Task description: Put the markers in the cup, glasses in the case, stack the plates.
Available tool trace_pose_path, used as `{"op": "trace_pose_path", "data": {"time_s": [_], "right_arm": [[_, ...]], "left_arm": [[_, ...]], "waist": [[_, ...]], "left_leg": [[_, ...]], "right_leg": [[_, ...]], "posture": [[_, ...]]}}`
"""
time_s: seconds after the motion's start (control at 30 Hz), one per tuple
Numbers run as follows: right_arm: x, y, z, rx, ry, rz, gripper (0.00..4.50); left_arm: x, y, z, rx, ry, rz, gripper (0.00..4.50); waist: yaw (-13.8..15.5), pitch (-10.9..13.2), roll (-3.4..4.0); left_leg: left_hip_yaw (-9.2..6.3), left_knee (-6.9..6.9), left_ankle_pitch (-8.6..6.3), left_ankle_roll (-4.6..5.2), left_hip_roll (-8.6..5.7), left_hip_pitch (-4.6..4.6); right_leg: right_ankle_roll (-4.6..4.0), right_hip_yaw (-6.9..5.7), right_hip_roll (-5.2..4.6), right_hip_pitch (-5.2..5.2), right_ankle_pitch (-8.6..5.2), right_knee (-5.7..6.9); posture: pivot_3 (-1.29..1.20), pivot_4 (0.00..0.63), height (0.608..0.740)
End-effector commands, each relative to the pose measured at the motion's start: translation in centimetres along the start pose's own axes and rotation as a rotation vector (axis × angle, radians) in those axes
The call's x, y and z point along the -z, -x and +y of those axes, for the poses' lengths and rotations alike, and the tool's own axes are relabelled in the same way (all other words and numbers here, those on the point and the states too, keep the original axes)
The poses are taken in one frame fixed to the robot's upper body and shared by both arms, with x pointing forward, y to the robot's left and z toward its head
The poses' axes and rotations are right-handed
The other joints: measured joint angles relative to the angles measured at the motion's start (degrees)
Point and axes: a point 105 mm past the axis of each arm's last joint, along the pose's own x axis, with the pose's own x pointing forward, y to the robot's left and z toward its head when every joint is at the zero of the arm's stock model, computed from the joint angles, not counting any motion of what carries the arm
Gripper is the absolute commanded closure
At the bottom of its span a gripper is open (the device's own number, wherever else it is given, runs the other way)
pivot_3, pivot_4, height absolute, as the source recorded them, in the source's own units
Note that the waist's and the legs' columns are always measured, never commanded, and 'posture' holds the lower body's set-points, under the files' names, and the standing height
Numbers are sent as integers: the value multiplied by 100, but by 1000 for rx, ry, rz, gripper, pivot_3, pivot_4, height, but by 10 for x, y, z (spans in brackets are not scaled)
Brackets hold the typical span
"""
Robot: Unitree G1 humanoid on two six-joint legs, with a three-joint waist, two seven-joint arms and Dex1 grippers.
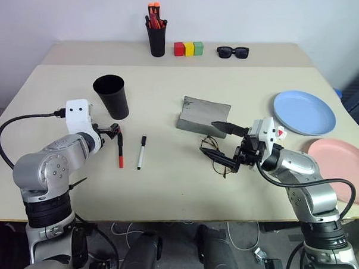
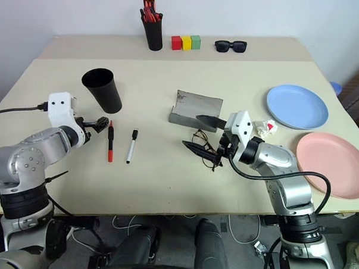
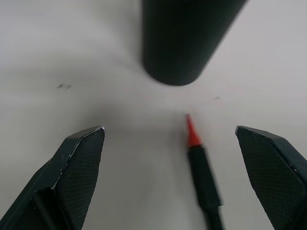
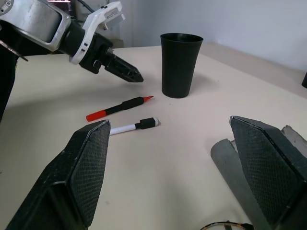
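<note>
The fingers of my left gripper are above the red marker's body (image 1: 120, 145) with the table showing between them, so the gripper needs to go lower before it closes on the red marker.
The red marker (image 1: 120, 151) and the white marker (image 1: 141, 152) lie side by side on the table, in front of the upright black cup (image 1: 112, 96). My left gripper (image 3: 169, 129) is open just above the table, and the red marker's pointed end (image 3: 192, 134) lies between its fingers, with the cup straight ahead. The glasses (image 1: 218, 155) lie in front of the open grey case (image 1: 203, 116). My right gripper (image 1: 222, 142) hovers open over the glasses without holding them. At the right are the blue plate (image 1: 304, 112) and the pink plate (image 1: 339, 168), side by side.
A black pen holder (image 1: 156, 37) with red-orange pens, three coloured blocks (image 1: 188, 48) and black sunglasses (image 1: 232, 51) stand along the table's far side. A small crumpled wrapper (image 2: 265, 126) lies near the blue plate.
</note>
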Motion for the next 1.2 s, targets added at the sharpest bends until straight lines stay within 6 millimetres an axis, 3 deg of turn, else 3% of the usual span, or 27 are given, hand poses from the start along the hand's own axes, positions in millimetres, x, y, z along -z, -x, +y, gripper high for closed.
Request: {"op": "trace_pose_path", "data": {"time_s": [0.03, 0.57, 0.7, 0.9, 1.0, 1.1, 1.2], "right_arm": [[-14, -2, 5, -13, 60, -42, 444], [-19, -1, 1, 23, 82, -38, 444], [-19, -1, 0, 25, 91, -32, 402], [-18, 2, -3, 34, 94, -25, 402], [-18, 1, -5, 37, 95, -25, 402], [-17, 2, -8, 45, 97, -22, 402], [-15, 3, -11, 50, 100, -15, 402]], "left_arm": [[-5, -4, -11, 34, -4, -7, 0], [15, -20, -20, 50, -61, 95, 0], [21, -23, -26, 71, -33, 120, 1285], [24, -21, -25, 66, -33, 135, 4288], [16, -18, -28, 86, -51, 86, 4426], [5, -6, -47, 209, -286, 15, 4426], [2, 6, -59, 295, -327, 0, 4426]], "waist": [[0, 0, -1], [-11, -1, -1], [-6, -1, -1], [-12, -1, -1], [-14, -1, -1], [-22, 0, -1], [-21, -1, 0]], "left_leg": [[0, 1, 0, 0, 0, 0], [0, 0, 0, 0, 0, 0], [0, 0, 0, 0, 0, 0], [0, 0, 0, 0, 0, 0], [0, 0, 0, 0, -1, 1], [0, 0, 0, 0, 0, -1], [1, -2, 0, 0, 0, -3]], "right_leg": [[0, 0, 0, 0, 0, 0], [0, 0, 0, 0, 0, 0], [0, 0, 0, 0, 0, 0], [0, 0, -1, 1, 0, 0], [0, 0, -1, 1, 0, 0], [0, 0, 0, -1, 0, 1], [-1, 0, 0, -5, -1, 0]], "posture": [[0, 150, 740], [0, 150, 740], [0, 150, 740], [0, 150, 740], [0, 150, 740], [0, 150, 740], [0, 150, 740]]}}
